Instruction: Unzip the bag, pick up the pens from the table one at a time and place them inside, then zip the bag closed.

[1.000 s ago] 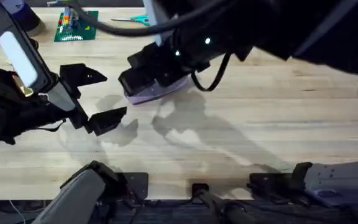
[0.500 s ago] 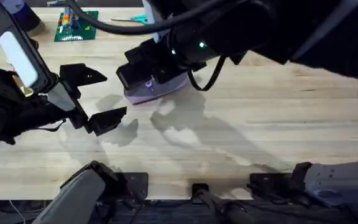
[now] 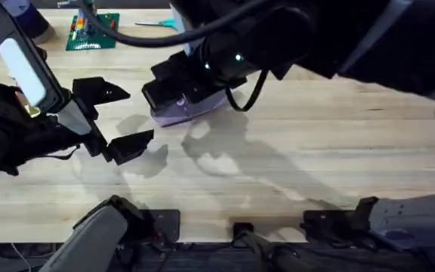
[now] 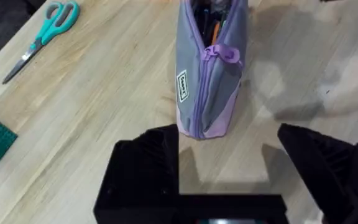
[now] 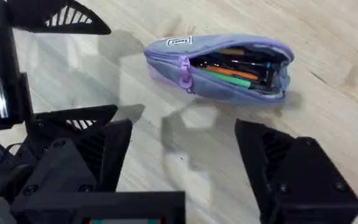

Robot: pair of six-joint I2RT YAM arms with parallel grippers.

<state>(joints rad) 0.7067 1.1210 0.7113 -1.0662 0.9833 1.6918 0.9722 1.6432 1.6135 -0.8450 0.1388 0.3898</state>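
Observation:
I should next take hold of the purple zipper pull by its loose hanging end (image 5: 186,83) with my right gripper, since the slider end (image 5: 183,60) sits tight against the bag's cloth.
The lavender bag (image 3: 193,111) lies on the table (image 3: 316,143) left of centre, toward the far side. Its zipper is partly undone, with the pull (image 5: 183,68) near one end. Several pens (image 5: 238,70), orange, green and dark, lie inside the opening (image 4: 213,14). My right gripper (image 5: 188,168) hovers open just above the bag, and in the overhead view the right gripper (image 3: 174,87) hides most of it. My left gripper (image 3: 118,117) stands open to the left of the bag, empty, its fingers (image 4: 148,165) facing the bag's zipped end (image 4: 202,118).
Teal-handled scissors (image 4: 42,34) lie at the far edge of the table. A green board (image 3: 91,32) with small parts sits at the far left. Bare wood stretches across the middle and right of the table.
The right arm has shifted slightly left over the bag. The left arm and the bag have not moved.

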